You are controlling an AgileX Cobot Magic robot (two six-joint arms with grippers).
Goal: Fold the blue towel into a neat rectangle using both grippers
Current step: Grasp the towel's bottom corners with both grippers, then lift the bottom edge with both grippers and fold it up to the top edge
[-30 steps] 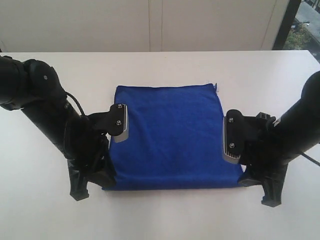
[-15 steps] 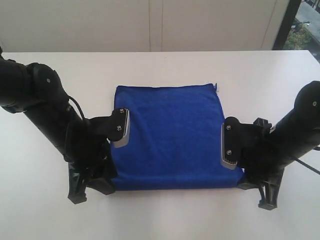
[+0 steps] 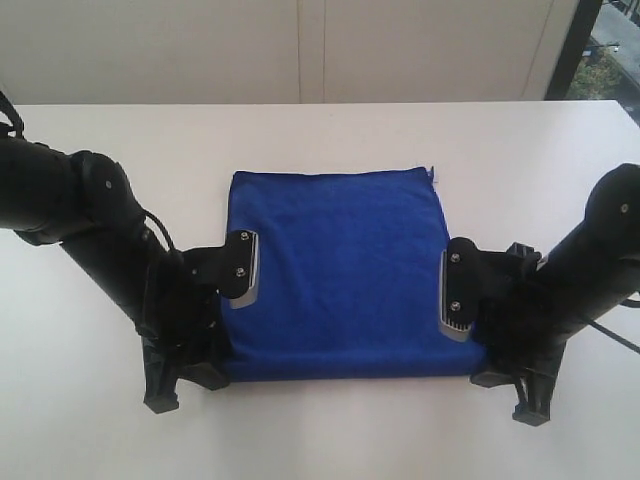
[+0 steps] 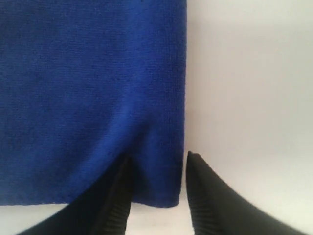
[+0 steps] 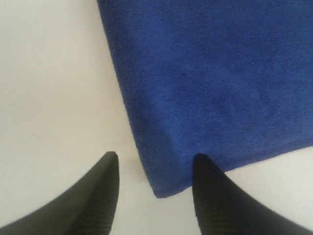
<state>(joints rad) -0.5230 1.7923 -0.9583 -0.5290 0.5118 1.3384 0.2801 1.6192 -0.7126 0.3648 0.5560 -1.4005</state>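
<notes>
My right gripper next needs to grab the blue towel by the opposite edge's corner [image 3: 474, 366] to fold it onto its loose-thread edge [image 3: 350, 177].
The blue towel [image 3: 335, 270] lies flat and roughly square in the middle of the white table [image 3: 320, 130]. My left gripper [image 3: 183, 388] stands open at the towel's near left corner. In the left wrist view the left gripper [image 4: 157, 159] straddles that corner of the towel [image 4: 88, 98], one finger on the cloth and the other on bare table beside the edge. My right gripper [image 3: 510, 395] is open at the near right corner. In the right wrist view the right gripper [image 5: 155, 156] straddles the towel [image 5: 220, 73] corner the same way.
A small loose thread [image 3: 434, 174] sticks out at the towel's far right corner. A pale wall panel [image 3: 300, 50] runs behind the table's far edge. Both black arms flank the towel's sides.
Both arms have drawn a little toward the table's near edge and lowered. The left gripper's fingers have drawn slightly closer together. The towel has not moved.
</notes>
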